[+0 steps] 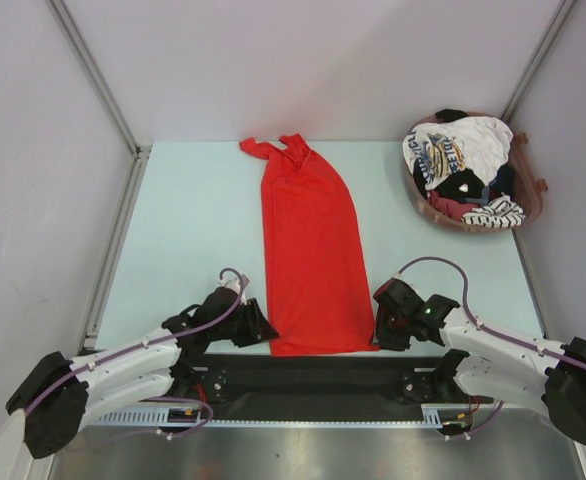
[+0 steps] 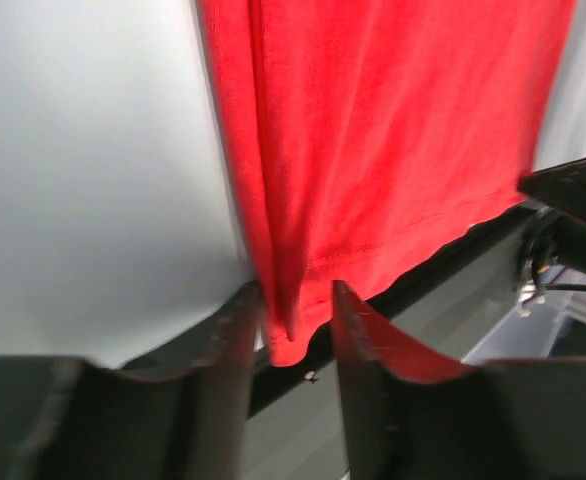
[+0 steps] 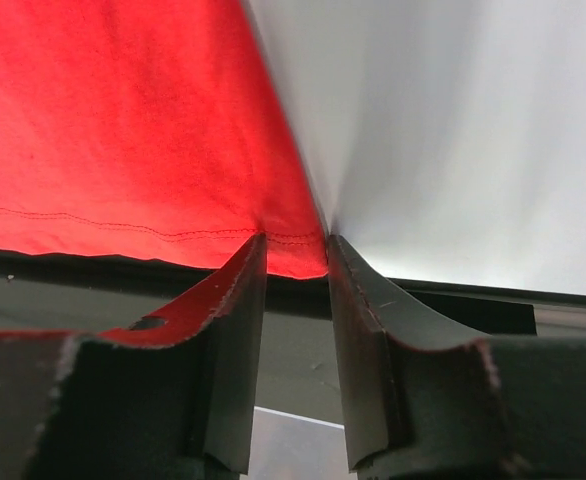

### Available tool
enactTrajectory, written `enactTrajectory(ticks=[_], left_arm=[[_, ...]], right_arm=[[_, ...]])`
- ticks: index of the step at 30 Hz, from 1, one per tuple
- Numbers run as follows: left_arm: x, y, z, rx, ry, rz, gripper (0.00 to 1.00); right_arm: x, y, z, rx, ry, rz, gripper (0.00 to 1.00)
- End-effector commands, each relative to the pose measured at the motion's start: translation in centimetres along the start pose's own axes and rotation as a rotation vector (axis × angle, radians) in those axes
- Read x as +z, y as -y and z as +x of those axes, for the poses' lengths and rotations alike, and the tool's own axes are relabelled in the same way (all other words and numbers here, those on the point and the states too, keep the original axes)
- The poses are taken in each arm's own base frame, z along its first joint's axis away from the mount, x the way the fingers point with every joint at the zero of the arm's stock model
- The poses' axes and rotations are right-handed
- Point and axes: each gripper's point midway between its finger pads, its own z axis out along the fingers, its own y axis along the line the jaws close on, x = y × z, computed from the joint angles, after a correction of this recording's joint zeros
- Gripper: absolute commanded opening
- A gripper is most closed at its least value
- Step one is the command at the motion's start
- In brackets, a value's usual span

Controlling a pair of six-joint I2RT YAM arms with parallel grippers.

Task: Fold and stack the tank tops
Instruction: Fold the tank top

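My left gripper takes hold of the red tank top's hem corner (image 1: 275,344) (image 2: 292,325) next, opposite my right gripper. Then I fold the hem toward the straps.
The red tank top (image 1: 311,240) lies flat as a long narrow strip down the middle of the table, straps at the far end, hem at the near edge. My left gripper (image 1: 258,328) is at the hem's near-left corner. In the left wrist view its jaws (image 2: 291,300) stand apart, with the bunched red corner (image 2: 288,335) hanging loose between them. My right gripper (image 1: 381,328) is at the near-right corner. Its jaws (image 3: 295,245) straddle the flat hem corner (image 3: 298,255) with a gap on both sides. The other shirts, white printed (image 1: 453,150), striped (image 1: 495,212) and dark (image 1: 468,185), are heaped at the back right.
A pinkish basket (image 1: 538,200) at the table's back right holds the heap. The pale table (image 1: 193,230) is bounded by metal rails left and right. A black strip (image 1: 303,372) runs along the near edge between the arm bases.
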Motion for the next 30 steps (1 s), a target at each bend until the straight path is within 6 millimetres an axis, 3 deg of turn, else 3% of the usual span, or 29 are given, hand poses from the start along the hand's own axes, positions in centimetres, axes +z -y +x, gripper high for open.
enactTrajectory(ticks=[1, 5, 12, 15, 16, 18, 20, 23, 28, 29, 30], left_arm=[[-0.3, -3.7, 1.6, -0.023, -0.028, -0.124, 0.45], [-0.6, -3.9, 2.0, -0.038, -0.026, -0.117, 0.5], [-0.1, -3.8, 3.3, -0.036, -0.058, -0.128, 0.49], [0.3, -4.3, 3.3, -0.046, -0.052, -0.138, 0.4], [0.4, -4.3, 3.4, -0.049, -0.053, -0.137, 0.22], [0.6, -4.2, 3.5, -0.052, -0.056, -0.129, 0.01], [0.4, -4.2, 3.4, -0.045, -0.053, -0.14, 0.0], [-0.2, -4.4, 3.5, -0.034, -0.062, -0.168, 0.0], [-1.1, -1.8, 2.4, -0.04, -0.053, -0.085, 0.0], [-1.4, -1.0, 1.4, -0.041, -0.039, -0.063, 0.0], [-1.4, -0.6, 1.1, -0.04, -0.036, -0.057, 0.0]], right_arm=[[0.3, -0.1, 0.2, 0.009, -0.004, 0.0, 0.36], [0.3, -0.1, 0.3, 0.0, -0.008, -0.003, 0.31], [0.5, 0.0, 0.3, -0.007, -0.011, 0.001, 0.25], [0.6, -0.2, 0.7, -0.008, -0.031, -0.016, 0.18], [0.5, -0.2, 0.7, -0.007, -0.031, -0.018, 0.16], [0.5, -0.3, 0.7, -0.01, -0.031, -0.02, 0.06], [0.3, -0.6, 0.5, -0.022, -0.029, -0.027, 0.0], [-0.4, -1.4, -0.1, -0.039, -0.01, -0.045, 0.0], [-1.9, -3.1, -2.4, -0.085, 0.038, -0.07, 0.0], [-2.7, -3.9, -4.5, -0.094, 0.079, -0.089, 0.0], [-2.7, -3.9, -4.5, -0.094, 0.079, -0.088, 0.0]])
